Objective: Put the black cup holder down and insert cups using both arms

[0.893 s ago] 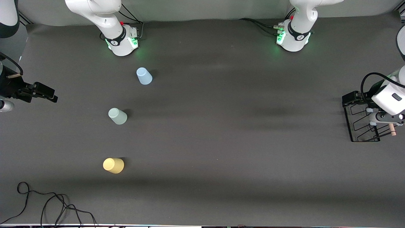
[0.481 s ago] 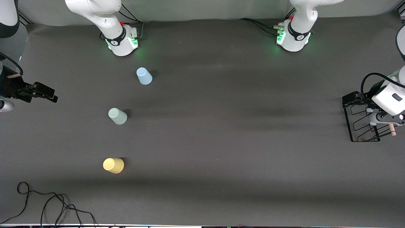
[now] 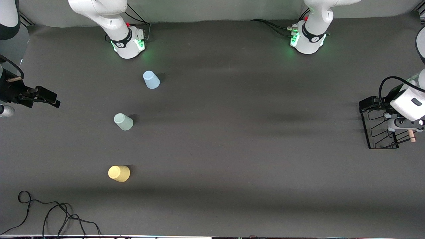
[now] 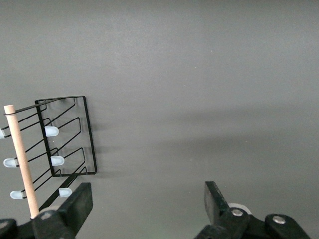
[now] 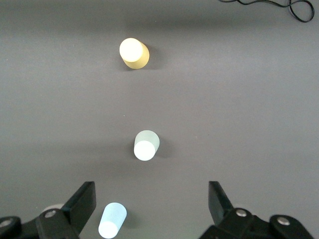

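Note:
Next, my left gripper takes hold of the black cup holder by its wooden rod (image 3: 411, 135) (image 4: 22, 164), to place the holder.
The black cup holder (image 3: 378, 131) (image 4: 88, 134) stands at the left arm's end of the table, its wooden rod (image 3: 411, 135) (image 4: 22, 164) on top and pale-tipped pegs showing. My left gripper (image 3: 368, 103) (image 4: 148, 193) hangs open beside the holder over bare table, holding nothing. Three cups stand mouth down toward the right arm's end: light blue (image 3: 151, 80) (image 5: 112, 220), pale green (image 3: 123, 121) (image 5: 146, 145), yellow (image 3: 119, 173) (image 5: 134, 53). My right gripper (image 3: 46, 97) (image 5: 152, 193) waits open, high up at that end.
A loose black cable (image 3: 49, 212) (image 5: 291, 7) lies on the grey table cover near the front camera, at the right arm's end. The two arm bases (image 3: 127, 41) (image 3: 308, 38) stand along the edge farthest from the front camera.

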